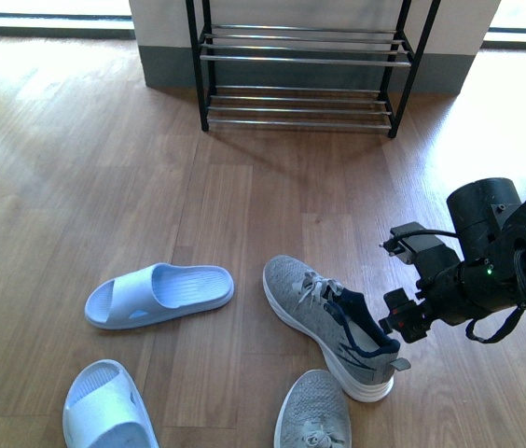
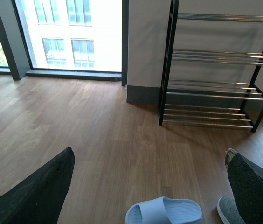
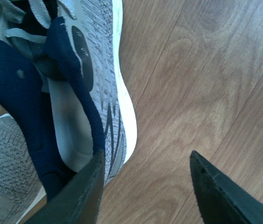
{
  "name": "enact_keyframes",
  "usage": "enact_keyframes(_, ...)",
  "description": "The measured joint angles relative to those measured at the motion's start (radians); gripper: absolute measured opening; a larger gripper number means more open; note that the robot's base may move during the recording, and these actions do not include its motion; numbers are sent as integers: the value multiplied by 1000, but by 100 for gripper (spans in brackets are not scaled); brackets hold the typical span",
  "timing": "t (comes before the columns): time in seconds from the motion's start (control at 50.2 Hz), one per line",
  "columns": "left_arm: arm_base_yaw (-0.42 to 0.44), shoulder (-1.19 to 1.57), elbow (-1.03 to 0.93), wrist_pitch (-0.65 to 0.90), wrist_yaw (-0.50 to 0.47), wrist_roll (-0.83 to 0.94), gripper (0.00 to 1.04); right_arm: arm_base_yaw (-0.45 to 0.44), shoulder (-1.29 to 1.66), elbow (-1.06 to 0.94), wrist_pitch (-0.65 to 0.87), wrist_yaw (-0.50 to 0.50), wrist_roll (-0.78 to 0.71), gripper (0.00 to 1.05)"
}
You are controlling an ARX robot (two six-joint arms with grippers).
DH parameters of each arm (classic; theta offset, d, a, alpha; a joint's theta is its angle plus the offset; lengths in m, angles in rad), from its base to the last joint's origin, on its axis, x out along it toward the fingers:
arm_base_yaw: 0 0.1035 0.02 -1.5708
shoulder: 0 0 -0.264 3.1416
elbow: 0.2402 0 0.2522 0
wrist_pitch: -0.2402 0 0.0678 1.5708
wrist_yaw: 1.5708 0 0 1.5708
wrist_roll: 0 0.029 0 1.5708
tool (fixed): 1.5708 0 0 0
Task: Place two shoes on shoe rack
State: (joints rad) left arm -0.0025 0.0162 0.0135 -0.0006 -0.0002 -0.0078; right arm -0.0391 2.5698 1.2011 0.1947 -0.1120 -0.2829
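The grey sneaker is wide across its body, but its foot opening (image 1: 363, 329) is wide open. My right gripper should grab the thin side of its collar (image 1: 378, 325) next.
The shoe rack (image 1: 300, 61) stands against the far wall, a black frame with chrome bars, and shows in the left wrist view too (image 2: 215, 58). A grey sneaker (image 1: 328, 317) with a navy lining lies on the floor at front right. A second grey sneaker (image 1: 314, 415) lies just in front of it. My right gripper (image 1: 401, 319) is open at the first sneaker's heel. In the right wrist view, the right gripper (image 3: 146, 154) has one finger (image 3: 87, 186) over the heel opening of the sneaker (image 3: 101, 70) and the other over bare floor. My left gripper (image 2: 149, 154) is open above the floor, holding nothing.
Two pale blue slides lie at the front left, one (image 1: 160, 294) beside the grey sneaker and one (image 1: 106, 411) nearer me. The first slide (image 2: 164, 212) also shows below the left gripper. Wooden floor stretches between the shoes and the rack. Windows run along the far wall.
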Motion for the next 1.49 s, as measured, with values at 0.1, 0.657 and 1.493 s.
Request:
enact_keyframes(0.1,0,0,0,0,0,0,95,11,-9,3,-7,-1,8,74)
enact_keyframes(0.657,0,0,0,0,0,0,95,26,79,121,-38,-1,59,96)
enact_keyframes(1.493,0,0,0,0,0,0,95,24,245,236,80,-37,99,11)
